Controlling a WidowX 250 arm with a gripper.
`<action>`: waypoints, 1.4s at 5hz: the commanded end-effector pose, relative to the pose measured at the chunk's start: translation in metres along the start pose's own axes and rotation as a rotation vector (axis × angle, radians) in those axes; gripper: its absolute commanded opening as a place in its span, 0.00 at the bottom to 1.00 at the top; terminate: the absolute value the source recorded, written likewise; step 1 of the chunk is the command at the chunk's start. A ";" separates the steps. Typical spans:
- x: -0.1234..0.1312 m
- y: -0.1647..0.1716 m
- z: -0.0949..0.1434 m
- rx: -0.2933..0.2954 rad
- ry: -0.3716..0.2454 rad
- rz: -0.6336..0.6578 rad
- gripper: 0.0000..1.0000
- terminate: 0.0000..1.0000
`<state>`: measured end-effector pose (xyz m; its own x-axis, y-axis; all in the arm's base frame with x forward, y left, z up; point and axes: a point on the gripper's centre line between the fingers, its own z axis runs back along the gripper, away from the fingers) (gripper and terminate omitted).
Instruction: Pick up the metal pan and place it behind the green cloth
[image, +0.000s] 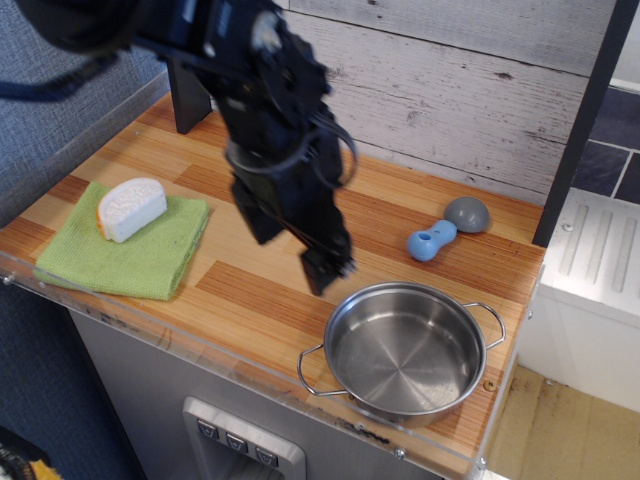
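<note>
The metal pan needs to go behind the green cloth (135, 252). My gripper will next grab the pan by its rim (330, 333).
The metal pan (405, 352) is a round shiny steel pot with two wire loop handles. It stands empty at the front right of the wooden counter. The green cloth (135, 252) lies flat at the front left, with a white-and-orange wedge (130, 207) resting on its far part. My black gripper (290, 248) hangs over the middle of the counter, just left of and behind the pan's rim. Its two fingers are spread apart and hold nothing. It does not touch the pan.
A small blue dumbbell-shaped piece (431, 241) and a grey dome (467, 213) lie behind the pan near the back right. A plank wall (450, 90) runs along the back. The counter's front edge (250, 365) has a clear plastic lip.
</note>
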<state>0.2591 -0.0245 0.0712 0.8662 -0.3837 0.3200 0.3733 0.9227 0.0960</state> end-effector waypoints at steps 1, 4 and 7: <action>0.005 -0.029 -0.019 -0.013 0.008 -0.050 1.00 0.00; -0.001 -0.024 -0.045 0.014 0.061 -0.057 0.00 0.00; -0.004 -0.021 -0.047 0.022 0.069 -0.046 0.00 0.00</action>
<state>0.2633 -0.0454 0.0174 0.8807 -0.4124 0.2328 0.3952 0.9109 0.1186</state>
